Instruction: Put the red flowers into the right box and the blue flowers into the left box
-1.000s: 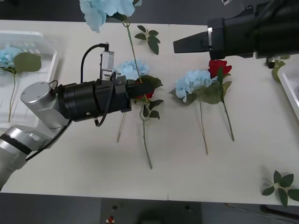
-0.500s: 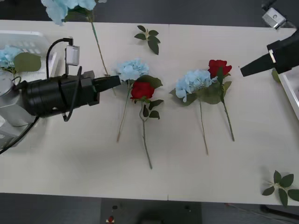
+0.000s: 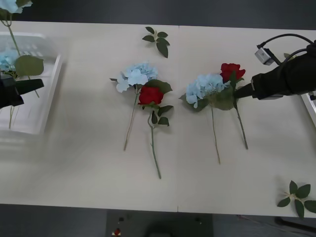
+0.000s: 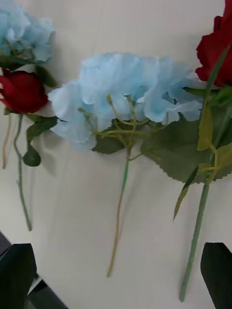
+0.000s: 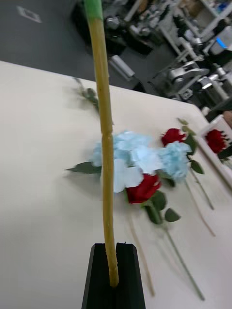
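The blue flower has loose, delicate petals spread wide across its head, so the robot's right gripper will next grab it by the bare stem just below the bloom.
My left gripper is shut on the thin stem of a blue flower whose head hangs past the table's far left corner, above the left box. In that slotted white basket lies another blue flower. On the table lie two pairs: a blue flower with a red flower, and a blue flower with a red flower. My right gripper is open, hovering just right of the second pair, over its blue flower and the rose stem. A corner of the right box shows.
A loose green leaf sprig lies at the table's far middle and another sprig at the near right corner. In the left wrist view, a red bloom lies in the white tray at the right edge. Bare tabletop stretches along the near side.
The left arm has swung left with the blue flower, from the table's middle to over the left box. The right arm has come down and right to the right-hand pair of flowers.
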Controlling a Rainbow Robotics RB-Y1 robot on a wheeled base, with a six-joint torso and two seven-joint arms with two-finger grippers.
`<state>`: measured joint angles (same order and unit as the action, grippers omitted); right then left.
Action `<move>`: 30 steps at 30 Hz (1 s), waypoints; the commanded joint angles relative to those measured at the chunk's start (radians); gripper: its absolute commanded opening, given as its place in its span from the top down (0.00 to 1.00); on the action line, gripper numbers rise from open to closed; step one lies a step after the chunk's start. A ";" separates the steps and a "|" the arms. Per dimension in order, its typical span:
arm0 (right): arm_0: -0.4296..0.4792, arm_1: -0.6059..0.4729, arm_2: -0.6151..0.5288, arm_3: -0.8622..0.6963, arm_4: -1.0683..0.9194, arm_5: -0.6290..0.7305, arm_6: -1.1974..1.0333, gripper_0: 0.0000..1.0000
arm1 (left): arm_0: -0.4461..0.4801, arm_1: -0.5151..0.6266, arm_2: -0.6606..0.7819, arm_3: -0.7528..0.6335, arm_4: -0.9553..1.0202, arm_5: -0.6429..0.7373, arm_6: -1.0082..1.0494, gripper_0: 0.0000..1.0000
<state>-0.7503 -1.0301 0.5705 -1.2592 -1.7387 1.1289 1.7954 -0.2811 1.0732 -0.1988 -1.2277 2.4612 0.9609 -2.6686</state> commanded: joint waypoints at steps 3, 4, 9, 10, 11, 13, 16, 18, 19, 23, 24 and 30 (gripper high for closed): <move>0.029 0.039 -0.018 -0.011 0.134 -0.035 -0.108 0.00 | -0.012 0.060 0.068 0.155 -0.186 -0.013 -0.037 1.00; 0.032 0.044 -0.018 -0.011 0.171 -0.035 -0.128 0.00 | -0.013 0.070 0.093 0.180 -0.271 -0.024 -0.037 1.00; 0.037 0.051 -0.018 -0.011 0.265 -0.032 -0.182 0.00 | -0.013 0.079 0.199 0.203 -0.571 -0.030 0.125 1.00; 0.037 0.053 -0.018 -0.011 0.280 -0.031 -0.188 0.00 | -0.013 0.077 0.226 0.195 -0.651 -0.027 0.176 1.00; 0.039 0.054 -0.017 -0.011 0.292 -0.031 -0.191 0.00 | -0.013 0.077 0.246 0.183 -0.720 -0.024 0.225 1.00; 0.043 0.058 -0.018 -0.009 0.300 -0.035 -0.192 0.00 | -0.013 0.077 0.266 0.166 -0.794 -0.024 0.291 1.00; 0.060 0.073 -0.017 -0.011 0.311 -0.060 -0.194 0.00 | -0.013 0.076 0.294 0.137 -0.880 -0.024 0.397 1.00; 0.069 0.094 -0.004 -0.011 0.352 -0.090 -0.195 0.00 | -0.013 0.076 0.303 0.117 -0.929 -0.025 0.501 1.00; 0.069 0.101 0.003 -0.011 0.363 -0.101 -0.195 0.00 | -0.013 0.076 0.303 0.113 -0.939 -0.025 0.526 1.00; 0.069 0.120 0.083 -0.009 0.401 -0.207 -0.234 0.00 | -0.013 0.062 0.303 0.091 -1.008 -0.034 0.699 1.00; 0.069 0.120 0.108 -0.009 0.401 -0.235 -0.254 0.00 | -0.013 0.059 0.303 0.091 -1.036 -0.034 0.736 1.00; 0.069 0.130 0.206 -0.009 0.410 -0.347 -0.269 0.00 | -0.015 0.037 0.303 0.074 -1.168 -0.034 0.845 1.00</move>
<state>-0.6676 -0.9071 0.7708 -1.2590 -1.3385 0.8156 1.5521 -0.2815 1.1057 0.0991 -1.1278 1.3260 0.9372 -1.8826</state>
